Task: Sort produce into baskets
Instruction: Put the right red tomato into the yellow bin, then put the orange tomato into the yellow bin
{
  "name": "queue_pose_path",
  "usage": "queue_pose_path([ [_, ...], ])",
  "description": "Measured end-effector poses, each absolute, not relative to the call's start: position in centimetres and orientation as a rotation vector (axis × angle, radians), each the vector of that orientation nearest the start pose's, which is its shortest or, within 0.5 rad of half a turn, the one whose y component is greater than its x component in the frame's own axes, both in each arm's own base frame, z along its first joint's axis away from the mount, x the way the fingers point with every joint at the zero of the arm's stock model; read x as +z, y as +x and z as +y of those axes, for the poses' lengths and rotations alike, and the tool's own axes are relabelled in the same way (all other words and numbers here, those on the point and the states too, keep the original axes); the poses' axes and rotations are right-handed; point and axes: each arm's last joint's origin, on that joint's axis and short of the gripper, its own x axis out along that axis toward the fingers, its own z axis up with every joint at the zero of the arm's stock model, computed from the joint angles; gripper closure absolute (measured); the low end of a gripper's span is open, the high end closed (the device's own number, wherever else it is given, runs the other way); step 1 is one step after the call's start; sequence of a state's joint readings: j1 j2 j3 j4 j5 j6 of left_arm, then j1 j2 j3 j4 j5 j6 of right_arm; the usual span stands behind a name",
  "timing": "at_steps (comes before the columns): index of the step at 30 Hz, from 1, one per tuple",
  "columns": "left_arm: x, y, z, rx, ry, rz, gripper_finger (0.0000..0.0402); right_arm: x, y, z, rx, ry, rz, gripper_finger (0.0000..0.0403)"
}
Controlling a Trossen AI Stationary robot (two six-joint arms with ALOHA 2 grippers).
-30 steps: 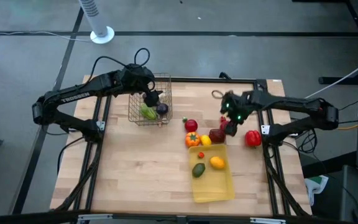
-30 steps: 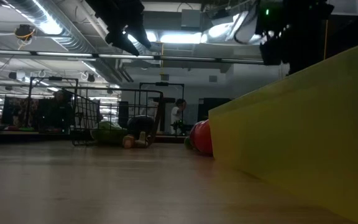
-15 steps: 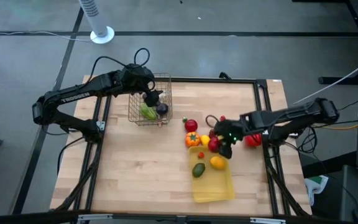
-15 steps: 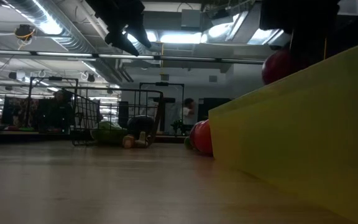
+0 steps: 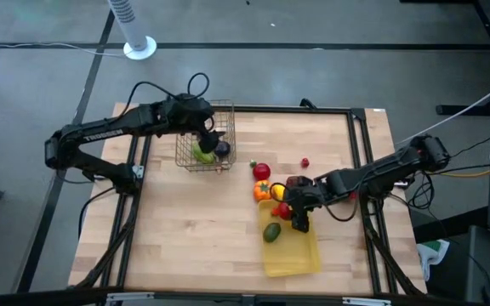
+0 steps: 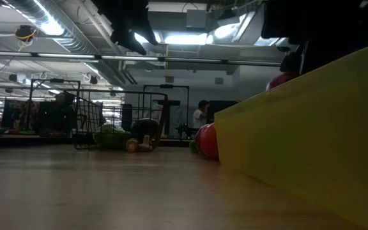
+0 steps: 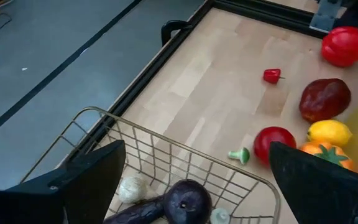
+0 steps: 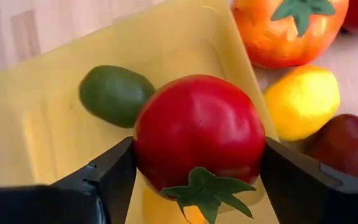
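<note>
The red fruit (image 5: 285, 211) (image 8: 199, 134) is over the open part of the yellow tray's bottom, inside the tray's side beside the green fruit, so it is time for my right gripper to open.
My right gripper (image 5: 289, 212) is shut on a round red fruit with a green leafy cap (image 8: 199, 134), just above the translucent yellow tray (image 5: 300, 255). A green fruit (image 5: 271, 232) lies in the tray. My left gripper (image 5: 208, 138) is open and empty above the wire-mesh basket (image 5: 185, 157), which holds a purple eggplant (image 7: 188, 199), a whitish piece (image 7: 131, 186) and a green piece (image 5: 201, 153). A red tomato (image 5: 262, 172), an orange one (image 5: 264, 190), a lemon (image 5: 280, 192), a dark red piece (image 5: 296, 182) and a tiny red piece (image 5: 304, 162) lie on the table. My right gripper pinches the red fruit's two opposite sides (image 8: 143, 140) between its two fingers, the green cap facing the wrist. The fingers slant down from the table's right side. The fruit is lifted clear, over the tray's far end; in the low view it (image 6: 281, 80) shows just above the tray's wall.
A red pepper (image 7: 345, 45) lies near the table's right edge, under the right arm. The loose produce crowds the tray's far end. The table's near left part is bare wood (image 5: 194, 238). A person moves in the room beyond (image 6: 201, 114).
My right gripper has gone from beside the dark red piece toward the table's near edge and a little left, out over the tray, carrying the red fruit, and has come down until the fruit sits just above the tray's wall.
</note>
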State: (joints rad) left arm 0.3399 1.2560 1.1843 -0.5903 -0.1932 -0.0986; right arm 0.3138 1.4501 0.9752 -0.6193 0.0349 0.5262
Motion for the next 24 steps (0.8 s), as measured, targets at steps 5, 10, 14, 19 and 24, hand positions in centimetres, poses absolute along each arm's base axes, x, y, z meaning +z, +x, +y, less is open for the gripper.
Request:
queue_pose_path([
  [5, 33.8, 25.1, 7.8, 0.490, -0.123, 0.644, 0.0009, 21.9, 26.5, 8.5, -0.042, 0.277, 1.120, 0.0116],
  [10, 33.6, 25.9, 6.0, 0.420, -0.106, 0.646, 0.0009, 21.9, 26.5, 8.5, -0.042, 0.277, 1.120, 0.0116],
  [14, 33.0, 26.9, 4.3, 0.372, -0.127, 0.661, 0.0010, 21.9, 26.5, 8.5, -0.034, 0.266, 1.119, 0.0101],
  [19, 32.1, 28.4, 2.4, 0.329, -0.187, 0.652, 0.0010, 21.9, 26.5, 8.5, -0.034, 0.265, 1.120, 0.0037],
  [24, 31.1, 29.7, 0.6, 0.339, -0.362, 0.641, 0.0010, 21.9, 26.5, 8.5, -0.035, 0.268, 1.120, 0.0017],
])
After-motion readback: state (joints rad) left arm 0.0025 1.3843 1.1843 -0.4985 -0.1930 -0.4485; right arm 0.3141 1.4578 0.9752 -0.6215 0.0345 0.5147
